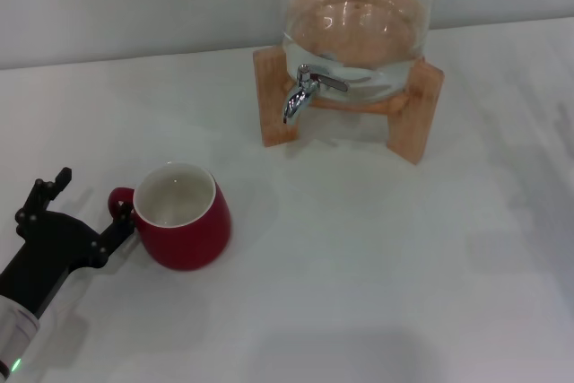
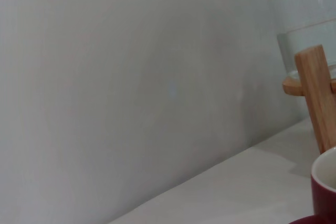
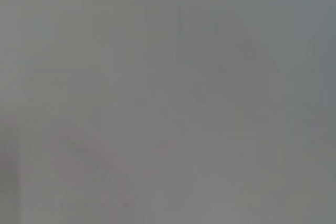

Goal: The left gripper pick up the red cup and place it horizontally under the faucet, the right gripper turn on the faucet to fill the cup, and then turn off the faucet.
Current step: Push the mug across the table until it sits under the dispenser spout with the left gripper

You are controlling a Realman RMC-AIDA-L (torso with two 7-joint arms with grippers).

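My left gripper's open fingers are beside the cup handle, level with the handle's loop, and should close on it now.
The red cup point(image 1: 184, 221) stands upright on the white table, white inside showing, with its small loop handle point(image 1: 119, 201) turned to the left. My left gripper point(image 1: 94, 196) sits at the lower left, open. One black finger point(image 1: 121, 224) lies right by the handle, and the other finger point(image 1: 52, 182) is spread away to the left. The cup's rim point(image 2: 326, 179) shows at the edge of the left wrist view. The chrome faucet point(image 1: 305, 91) juts from the glass dispenser point(image 1: 359, 15) at the back, lever level, spout down. The right gripper is out of view.
The dispenser rests on a wooden stand point(image 1: 414, 114) at the back centre; one stand leg point(image 2: 316, 98) shows in the left wrist view. A grey wall runs behind the table. The right wrist view shows only a plain grey surface.
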